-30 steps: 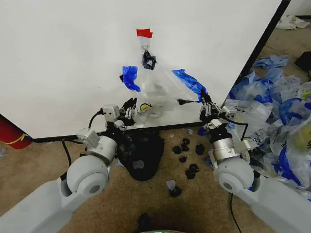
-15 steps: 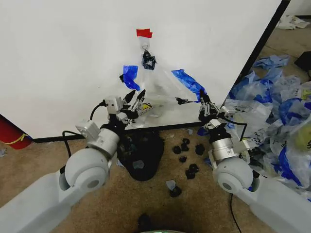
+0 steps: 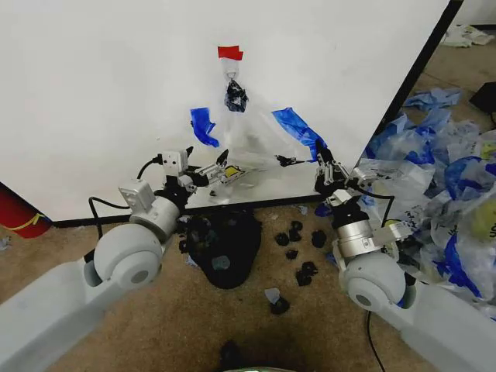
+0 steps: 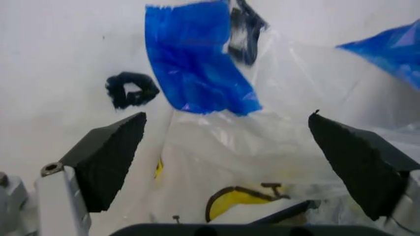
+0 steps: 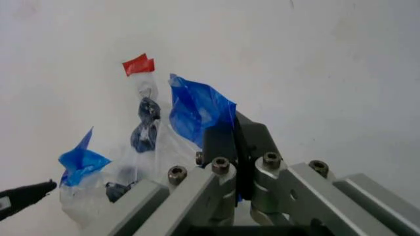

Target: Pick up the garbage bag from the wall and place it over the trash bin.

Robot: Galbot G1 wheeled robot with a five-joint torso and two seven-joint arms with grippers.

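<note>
The garbage bag needs to be stretched over the trash bin (image 3: 225,244). My left gripper should next grab the bag by its loose blue handle (image 3: 203,126).
The garbage bag (image 3: 252,136) hangs from a hook under a red tape strip (image 3: 230,53) on the white wall (image 3: 101,93), its blue handles spread to either side. My left gripper (image 3: 217,169) is open at the bag's lower left; in the left wrist view its fingers (image 4: 108,160) stand wide apart around the bag (image 4: 262,147), with the yellow smiley showing between them. My right gripper (image 3: 320,159) is shut on the right blue handle (image 5: 196,110), with its pads (image 5: 235,147) pressed together. The black trash bin (image 3: 225,244) stands on the carpet below the bag.
Small black scraps (image 3: 298,248) lie on the carpet right of the bin. A heap of blue-and-white bags (image 3: 442,170) fills the floor at the right, past the wall's black edge (image 3: 411,85). A red object (image 3: 19,213) sits at the left by the wall.
My left arm has swung to the left and its gripper has turned, now lying level against the bag's lower left. The right gripper has barely moved and keeps hold of the handle.
</note>
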